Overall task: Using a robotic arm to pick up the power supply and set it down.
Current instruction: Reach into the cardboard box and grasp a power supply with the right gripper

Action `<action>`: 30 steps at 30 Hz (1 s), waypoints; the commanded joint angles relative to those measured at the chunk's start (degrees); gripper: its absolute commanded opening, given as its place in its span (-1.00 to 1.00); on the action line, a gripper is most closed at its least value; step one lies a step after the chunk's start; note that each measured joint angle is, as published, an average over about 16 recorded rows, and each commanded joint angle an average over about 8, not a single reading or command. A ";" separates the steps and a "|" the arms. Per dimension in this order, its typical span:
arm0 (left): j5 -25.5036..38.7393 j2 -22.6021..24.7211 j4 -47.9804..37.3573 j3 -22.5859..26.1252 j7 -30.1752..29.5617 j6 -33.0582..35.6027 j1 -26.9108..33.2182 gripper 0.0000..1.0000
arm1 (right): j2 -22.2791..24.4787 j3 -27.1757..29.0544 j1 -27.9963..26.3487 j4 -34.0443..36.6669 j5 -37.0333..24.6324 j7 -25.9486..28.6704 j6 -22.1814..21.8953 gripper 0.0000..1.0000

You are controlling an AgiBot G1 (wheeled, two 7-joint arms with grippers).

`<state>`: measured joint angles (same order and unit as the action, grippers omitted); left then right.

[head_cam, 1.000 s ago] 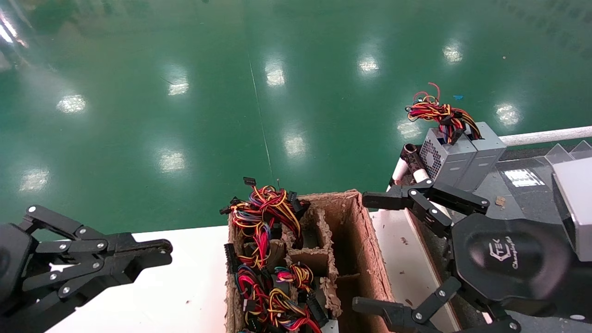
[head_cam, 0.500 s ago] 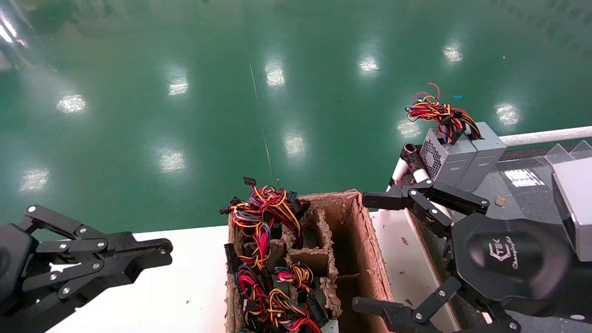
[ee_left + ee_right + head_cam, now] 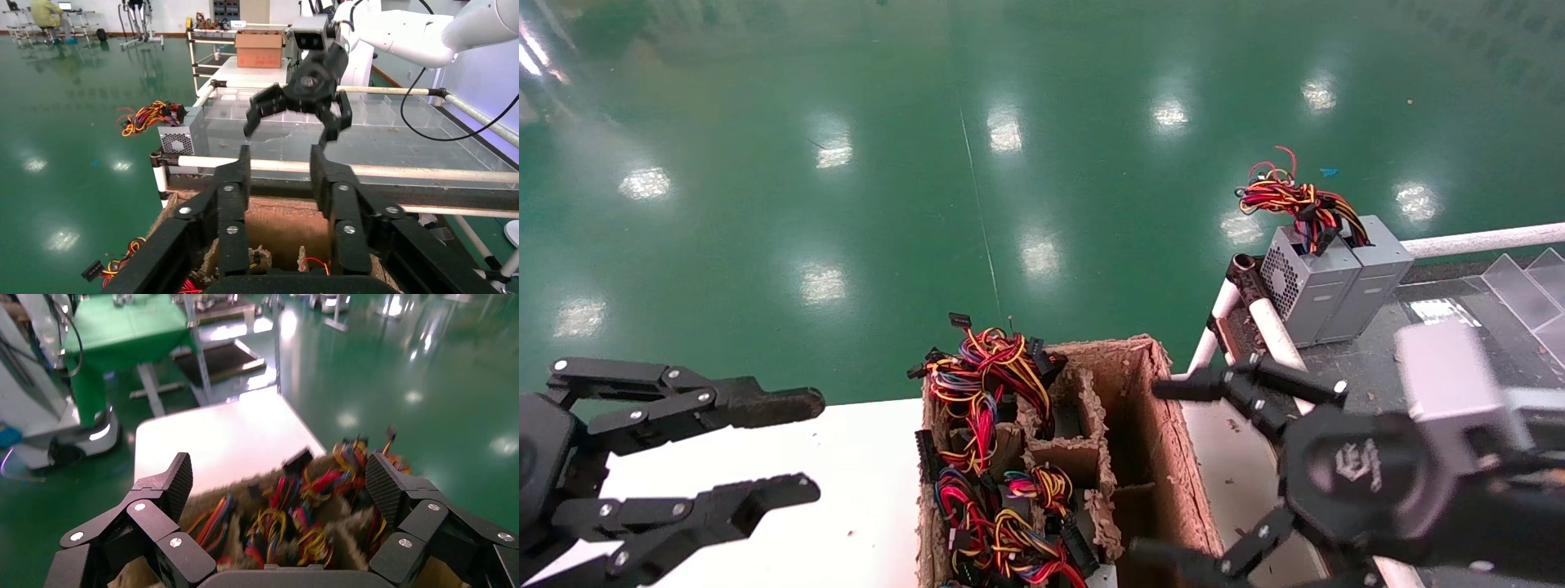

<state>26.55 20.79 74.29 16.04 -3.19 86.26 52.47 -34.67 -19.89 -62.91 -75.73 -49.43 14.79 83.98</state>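
The power supply needs to go over to the dark bench, so I will grab it by its wire bundle [image 3: 215, 522] with my right gripper next and lift it there.
Two grey power supplies [image 3: 1336, 282] stand side by side on the dark bench at the right, a red, yellow and black wire bundle [image 3: 1295, 196] on top. More such wire bundles [image 3: 985, 384] stick out of the left cells of a cardboard box [image 3: 1173, 441]; the units below them are hidden. My right gripper [image 3: 1152, 472] hangs open and empty over the box's right wall, facing the bundles [image 3: 294, 520]. My left gripper [image 3: 805, 445] is open and empty over the white table, left of the box.
A white pipe rail [image 3: 1275, 327] edges the dark bench [image 3: 1369, 359] beside the box. The box's right cells [image 3: 1132, 425] hold no wires. The white table [image 3: 846, 506] spreads to the left; green floor lies beyond.
My left gripper has gone from shut to open. My right arm has moved straight down, still open.
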 commanded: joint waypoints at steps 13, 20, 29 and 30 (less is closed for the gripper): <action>-0.04 -0.02 -0.02 0.09 0.03 0.00 0.06 1.00 | -3.62 -10.29 -4.33 -0.36 -9.71 7.48 5.46 1.00; -0.06 -0.03 -0.03 0.14 0.05 -0.01 0.07 1.00 | -4.57 -16.30 -5.32 -0.35 -11.20 7.92 6.09 1.00; -0.09 -0.05 -0.03 0.19 0.08 -0.02 0.09 1.00 | -6.38 -21.27 -5.32 1.35 -13.71 7.03 4.38 -0.09; -0.09 -0.05 -0.03 0.20 0.09 -0.02 0.09 1.00 | -6.82 -21.59 -5.22 1.82 -14.02 6.90 4.17 -0.34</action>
<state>26.46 20.74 74.27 16.23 -3.10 86.24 52.56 -41.60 -41.19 -68.16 -73.63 -63.24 21.66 88.34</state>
